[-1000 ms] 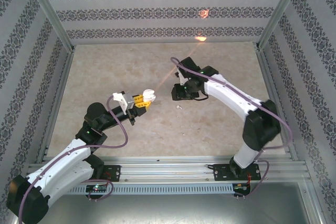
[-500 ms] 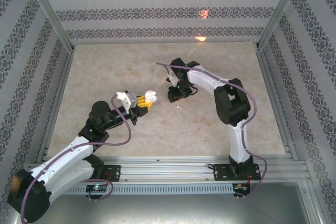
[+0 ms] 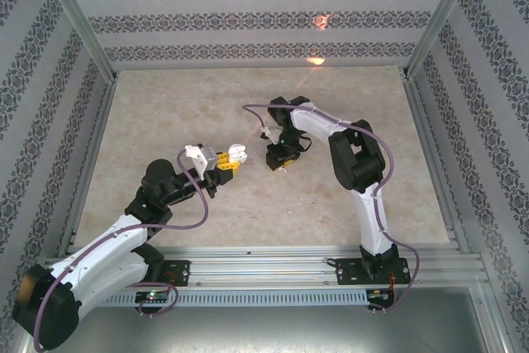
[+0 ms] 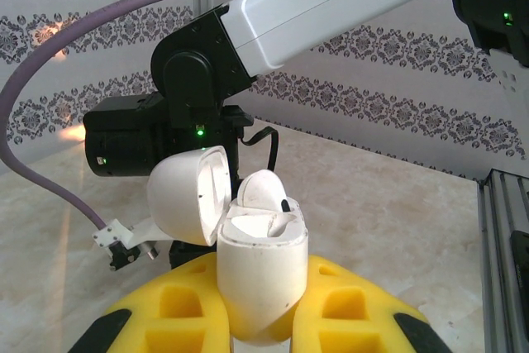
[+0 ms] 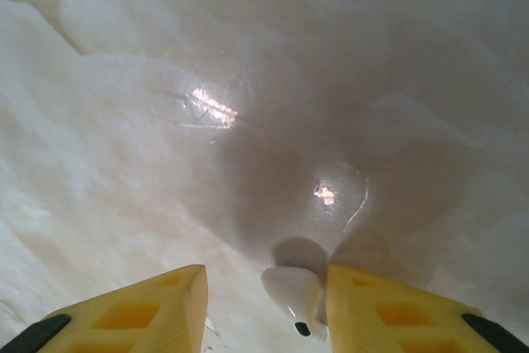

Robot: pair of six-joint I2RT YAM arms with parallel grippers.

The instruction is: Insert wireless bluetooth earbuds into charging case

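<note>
Next, my right gripper grabs across the earbud's sides by the dark spot. This leaves the earbud's stem end free to go into the case, with the rounded end on top.
My left gripper [image 3: 225, 160] is shut on the charging case [image 3: 237, 153], held above the table left of centre. In the left wrist view the white case [image 4: 263, 274] stands upright between the yellow fingers [image 4: 165, 320], its lid [image 4: 188, 194] swung open to the left. One earbud [image 4: 262, 190] sits in it. My right gripper [image 3: 277, 160] points down at the table just right of the case. Its jaws are open in the right wrist view, around a second earbud [image 5: 293, 291] lying on the table. That earbud lies against the right-hand finger [image 5: 388, 312], apart from the left one [image 5: 157, 307].
The marble tabletop [image 3: 207, 105] is walled by patterned panels and aluminium rails [image 3: 264, 258]. My right arm's black wrist [image 4: 165, 121] and purple cable [image 4: 50, 80] hang close behind the open case. Free table lies to the back and the far left.
The right arm swung in and down towards the left gripper, bringing its jaws over the earbud on the table and opening them slightly. The left arm with the case barely moved.
</note>
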